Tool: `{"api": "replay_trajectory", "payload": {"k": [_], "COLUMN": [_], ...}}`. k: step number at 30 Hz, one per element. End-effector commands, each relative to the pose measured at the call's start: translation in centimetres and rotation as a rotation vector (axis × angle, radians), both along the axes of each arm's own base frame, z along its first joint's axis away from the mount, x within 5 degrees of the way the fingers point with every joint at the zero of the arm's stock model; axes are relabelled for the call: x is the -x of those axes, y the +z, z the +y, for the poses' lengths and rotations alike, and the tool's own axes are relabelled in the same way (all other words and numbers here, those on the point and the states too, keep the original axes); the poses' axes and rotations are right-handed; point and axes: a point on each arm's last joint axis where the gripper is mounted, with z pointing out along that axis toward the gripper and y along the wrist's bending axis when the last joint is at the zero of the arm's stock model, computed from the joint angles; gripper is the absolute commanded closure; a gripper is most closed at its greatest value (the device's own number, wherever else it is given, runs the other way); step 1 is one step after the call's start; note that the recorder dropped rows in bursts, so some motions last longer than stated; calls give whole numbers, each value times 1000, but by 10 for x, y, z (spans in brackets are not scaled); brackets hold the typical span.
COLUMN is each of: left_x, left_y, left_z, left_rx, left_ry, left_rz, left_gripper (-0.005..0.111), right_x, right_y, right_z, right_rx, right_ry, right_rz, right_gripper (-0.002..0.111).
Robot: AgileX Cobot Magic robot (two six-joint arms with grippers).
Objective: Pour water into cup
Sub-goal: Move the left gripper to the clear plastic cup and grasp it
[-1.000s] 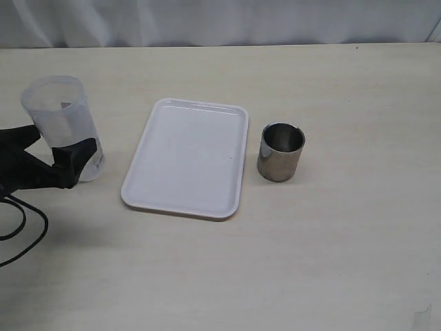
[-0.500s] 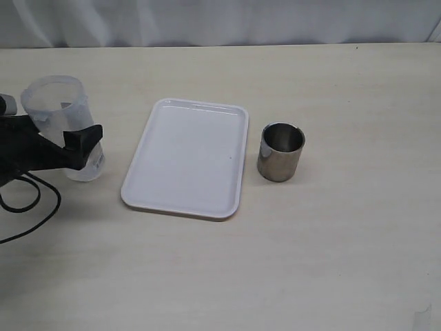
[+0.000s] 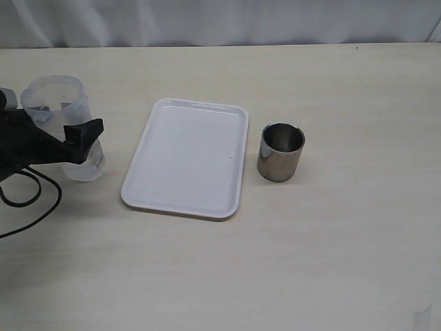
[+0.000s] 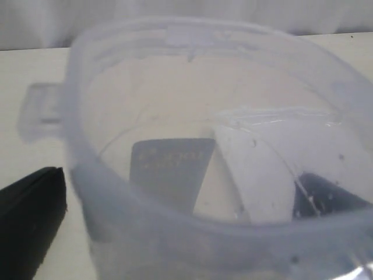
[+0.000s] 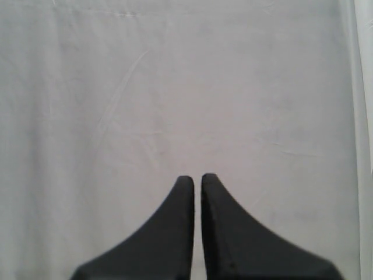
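I should next grab the translucent plastic beaker with my left gripper by the middle of its side (image 3: 94,152), and the job is to pour water into the steel cup (image 3: 280,151).
The translucent plastic beaker (image 3: 65,127) stands on the table at the far left. A little clear water (image 4: 256,169) lies in its bottom, barely visible. My left gripper (image 3: 67,132) is round the beaker's middle, one black finger (image 3: 84,131) on its near side and the other mostly hidden behind it. In the left wrist view the beaker (image 4: 192,87) fills the picture, with a finger (image 4: 29,216) just clear of its wall. The steel cup (image 3: 280,151) stands upright to the right of the tray. My right gripper (image 5: 196,179) is shut and empty, facing a white curtain; it is out of the exterior view.
A white rectangular tray (image 3: 187,157) lies between the beaker and the cup. The left arm's black cable (image 3: 31,207) loops on the table at the left edge. A white curtain (image 3: 220,21) hangs behind the table's far edge.
My left gripper has moved a little forward at the beaker. The beaker, tray and cup have not moved.
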Motion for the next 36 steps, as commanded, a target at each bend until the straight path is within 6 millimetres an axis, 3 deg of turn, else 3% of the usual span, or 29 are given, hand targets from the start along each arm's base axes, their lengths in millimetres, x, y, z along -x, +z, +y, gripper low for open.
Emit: {"api": "replay_trajectory", "payload": {"k": [1,29,31,33,36], "left_x": [-5,-8,-8,-8,-5], "left_y": [4,-14,-14,-15,-16], "left_z": [-1,-2,-2,-2,-5], "left_rx": [5,25,25,17,13], "left_ry": [-10,-14,-14,-13,-57], "left_rz": [-32,-34,-34,-19,-7], "left_gripper": [2,4,19,45,97], "right_x": [0,0,0,0,0], "right_y": [-2,-2,-2,-2,-2], "right_z": [0,0,0,0,0], "right_rx": [-1,-1,-1,-1,-1], "right_ry": [-1,-1,-1,-1,-1], "right_rz": [6,6,6,6,6], "right_gripper": [104,104,104,104,104]}}
